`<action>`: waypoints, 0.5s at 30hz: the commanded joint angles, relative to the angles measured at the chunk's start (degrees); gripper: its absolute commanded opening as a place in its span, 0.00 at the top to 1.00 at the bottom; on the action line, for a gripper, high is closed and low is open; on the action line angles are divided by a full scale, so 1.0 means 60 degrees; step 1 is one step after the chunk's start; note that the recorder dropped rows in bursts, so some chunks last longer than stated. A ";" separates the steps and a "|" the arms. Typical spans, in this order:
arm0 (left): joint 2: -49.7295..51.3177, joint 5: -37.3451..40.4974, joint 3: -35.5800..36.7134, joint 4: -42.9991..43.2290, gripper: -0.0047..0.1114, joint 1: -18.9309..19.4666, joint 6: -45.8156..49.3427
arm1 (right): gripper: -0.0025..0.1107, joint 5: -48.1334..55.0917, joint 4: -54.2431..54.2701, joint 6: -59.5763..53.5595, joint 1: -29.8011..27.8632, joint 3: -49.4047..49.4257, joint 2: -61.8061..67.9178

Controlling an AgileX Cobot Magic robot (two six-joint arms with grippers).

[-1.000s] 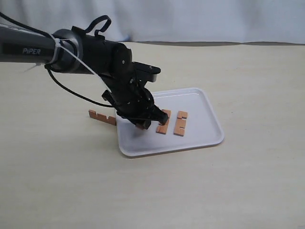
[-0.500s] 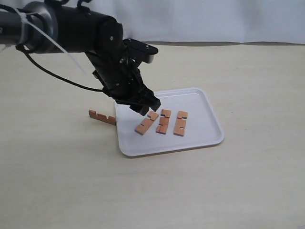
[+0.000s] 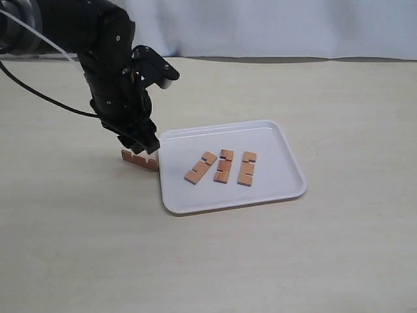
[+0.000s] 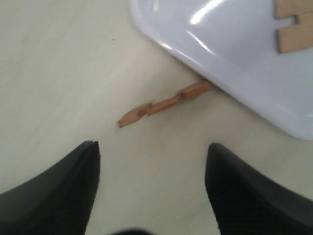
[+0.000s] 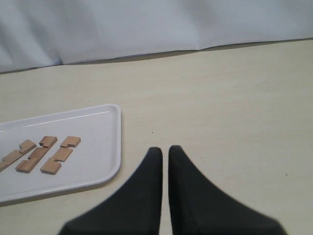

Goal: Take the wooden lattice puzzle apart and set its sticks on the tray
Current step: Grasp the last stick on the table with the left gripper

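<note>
The last loose stick should go onto the tray, so my left gripper should next pick up the stick by its notched middle (image 3: pixel 139 160) (image 4: pixel 164 104).
Three reddish-brown notched sticks (image 3: pixel 222 165) lie side by side on the white tray (image 3: pixel 273 140); they also show in the right wrist view as sticks (image 5: pixel 46 152) on the tray (image 5: pixel 100 169). A fourth stick (image 3: pixel 140 160) stands on edge on the table, touching the tray's left rim; in the left wrist view this stick (image 4: pixel 164 104) lies beside the tray (image 4: pixel 230 58). My left gripper (image 3: pixel 138 142) hovers just over it, open and empty, seen as left gripper (image 4: pixel 152 152). My right gripper (image 5: pixel 165 151) is shut and empty, off to the tray's right. No assembled puzzle shows.
A beige table (image 3: pixel 215 261) carries everything. A white cloth backdrop (image 3: pixel 273 26) hangs along the far edge. A black cable (image 3: pixel 45 98) loops beside the left arm.
The left gripper let go of a stick on the tray, lifted, and swung left off the tray to above the stick on the table. Three sticks now lie on the tray.
</note>
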 commanded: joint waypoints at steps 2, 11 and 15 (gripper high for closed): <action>0.0158 0.0097 0.0015 -0.1319 0.45 -0.0018 0.2621 | 0.94 -0.0001 -0.0046 -0.0037 0.0008 0.0016 -0.0052; 0.0758 -0.0240 0.0015 -0.1280 0.45 0.0556 0.3748 | 0.94 -0.0001 -0.0046 -0.0037 0.0008 0.0016 -0.0052; 0.0851 -0.0754 0.0015 -0.1610 0.45 0.0729 0.4149 | 0.94 -0.0001 -0.0046 -0.0037 0.0008 0.0016 -0.0052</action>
